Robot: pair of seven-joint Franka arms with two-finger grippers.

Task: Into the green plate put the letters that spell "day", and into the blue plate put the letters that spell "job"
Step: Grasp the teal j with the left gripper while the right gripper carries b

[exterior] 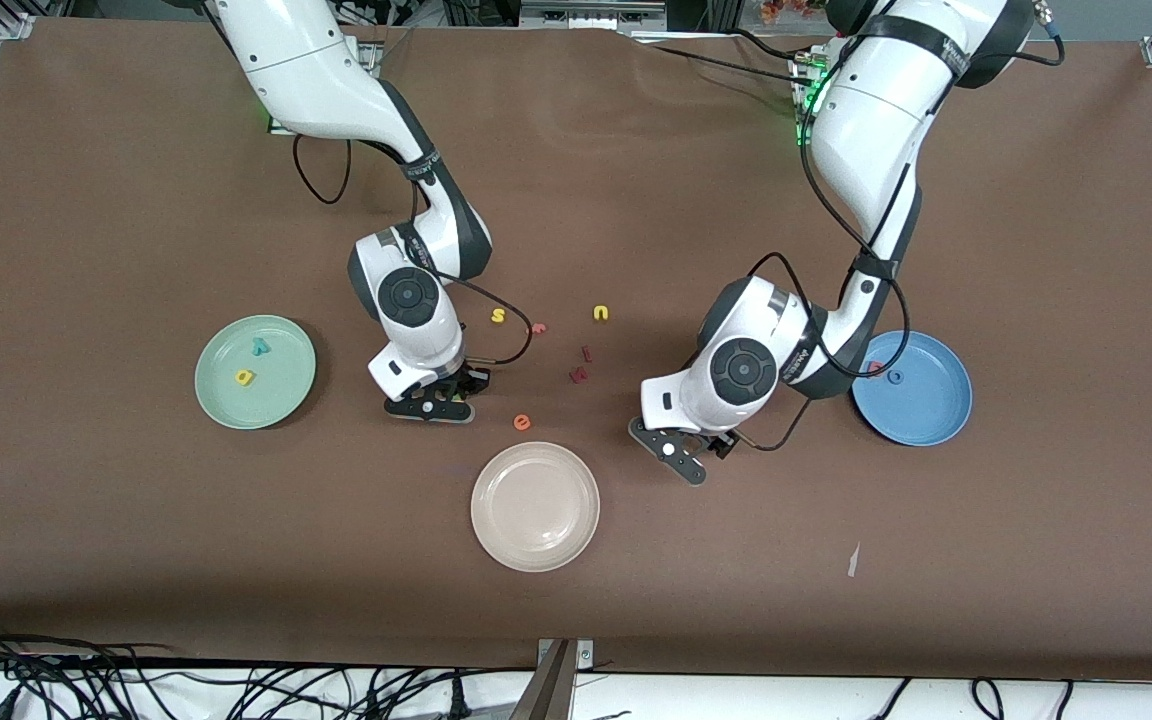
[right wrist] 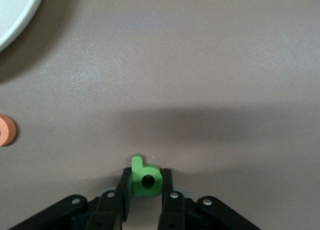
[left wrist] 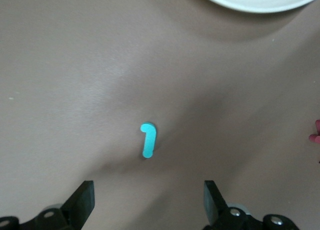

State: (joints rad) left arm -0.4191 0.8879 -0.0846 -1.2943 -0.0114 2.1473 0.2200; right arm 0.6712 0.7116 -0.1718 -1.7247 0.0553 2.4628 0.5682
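The teal "j" lies ahead of my fingers and closing now would miss, so my left gripper should first lower about 3 cm and move about 3 cm across toward the "j", before it closes on it.
My right gripper is shut on the green "b", low at the table between the green plate and the cream plate. In the front view its hand hides the letter. The green plate holds the teal "y" and the yellow "a". My left gripper is open over the teal "j", which lies flat on the table ahead of its fingers. The left hand covers the "j" in the front view. The blue plate holds the blue "o" and the salmon "b".
A cream plate lies nearer the front camera, between the two hands. An orange "e" sits just beside it. Farther back lie a yellow "s", a salmon "f", a yellow "u" and two dark red letters.
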